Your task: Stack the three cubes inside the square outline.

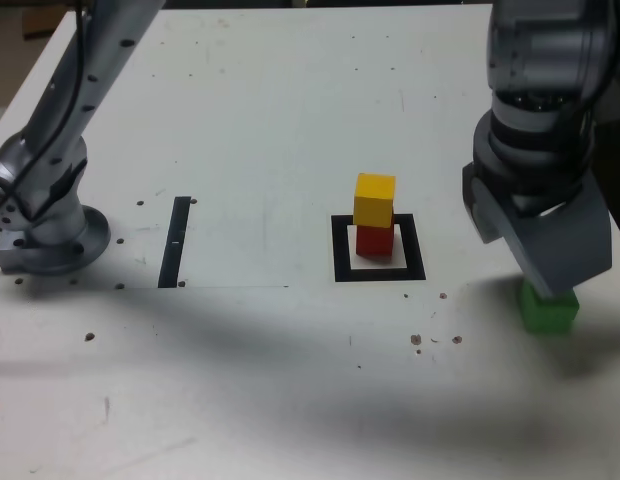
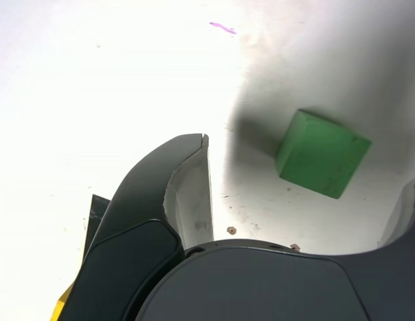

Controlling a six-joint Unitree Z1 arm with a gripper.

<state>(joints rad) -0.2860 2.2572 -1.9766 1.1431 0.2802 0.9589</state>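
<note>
My gripper lowers, before it closes on the green cube (image 1: 548, 310): my gripper's fingers are above the cube, with the cube's dark shadow showing between them.
A yellow cube (image 1: 374, 199) rests on a red cube (image 1: 374, 240) inside the black square outline (image 1: 342, 250) near the middle of the table. The green cube (image 1: 548, 310) lies on the table at the exterior view's right, apart from the outline. My gripper (image 1: 538, 262) hangs open just above it, hiding its upper edge there. In the wrist view the green cube (image 2: 321, 154) lies between the two spread fingers (image 2: 194, 194), with a clear gap on each side. A sliver of yellow (image 2: 62, 307) and of the outline (image 2: 95, 217) shows beside one finger.
A narrow black strip (image 1: 176, 240) lies on the table toward the exterior view's left. The arm's base (image 1: 50, 235) stands at the far left edge. Small screw holes dot the white tabletop (image 1: 270, 120).
</note>
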